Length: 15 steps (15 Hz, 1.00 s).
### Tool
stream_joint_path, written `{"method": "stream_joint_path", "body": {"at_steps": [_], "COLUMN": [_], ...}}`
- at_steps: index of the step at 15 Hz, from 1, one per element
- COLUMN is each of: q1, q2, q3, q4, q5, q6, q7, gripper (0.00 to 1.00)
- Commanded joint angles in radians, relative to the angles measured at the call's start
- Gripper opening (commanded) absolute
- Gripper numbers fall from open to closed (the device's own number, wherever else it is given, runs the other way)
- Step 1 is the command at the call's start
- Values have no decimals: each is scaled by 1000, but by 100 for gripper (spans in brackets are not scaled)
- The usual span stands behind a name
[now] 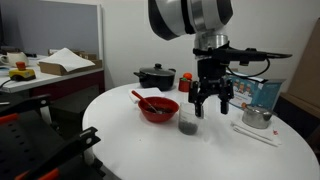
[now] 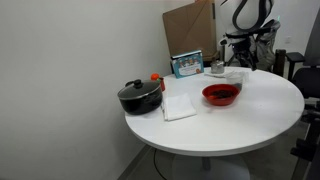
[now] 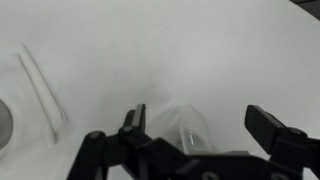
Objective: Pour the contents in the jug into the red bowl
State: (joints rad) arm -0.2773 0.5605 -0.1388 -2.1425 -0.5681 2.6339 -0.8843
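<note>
The gripper reaches the jug next and grabs its handle, on the side away from the red bowl [image 1: 158, 107]. That leaves the jug's rim free to pour.
The jug [image 1: 187, 122] is small and see-through with dark contents. It stands upright on the white round table, just beside the red bowl [image 1: 158, 107]. A red utensil sticks out of the bowl, which also shows in an exterior view [image 2: 221, 94]. My gripper [image 1: 212, 104] hangs open just above and behind the jug. In the wrist view the jug [image 3: 185, 128] shows blurred between the spread fingers of the gripper [image 3: 200, 125], nearer the left finger. Nothing is held.
A black lidded pot [image 1: 155, 77] stands behind the bowl. A silver pot [image 1: 257, 117] and a blue box [image 1: 265, 93] are on the far side of the gripper. A white cloth [image 2: 178, 106] lies next to the pot [image 2: 139, 96]. Another white cloth lies on the table.
</note>
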Motion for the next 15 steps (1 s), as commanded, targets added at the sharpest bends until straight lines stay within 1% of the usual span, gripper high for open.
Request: {"method": "stream_joint_path", "body": {"at_steps": [1, 5, 6, 7, 8, 9, 15], "q1": [-21, -21, -21, -20, -20, -21, -11], "q2": [61, 93, 99, 102, 105, 107, 103], "q3": [6, 14, 16, 19, 22, 27, 36], "q4": [42, 60, 63, 65, 67, 68, 61], "q5": [14, 20, 21, 22, 23, 26, 29], "q6": [57, 76, 79, 82, 84, 84, 74], "q7": [-70, -108, -113, -118, -125, -133, -168], "gripper": [100, 100, 95, 85, 70, 69, 23]}}
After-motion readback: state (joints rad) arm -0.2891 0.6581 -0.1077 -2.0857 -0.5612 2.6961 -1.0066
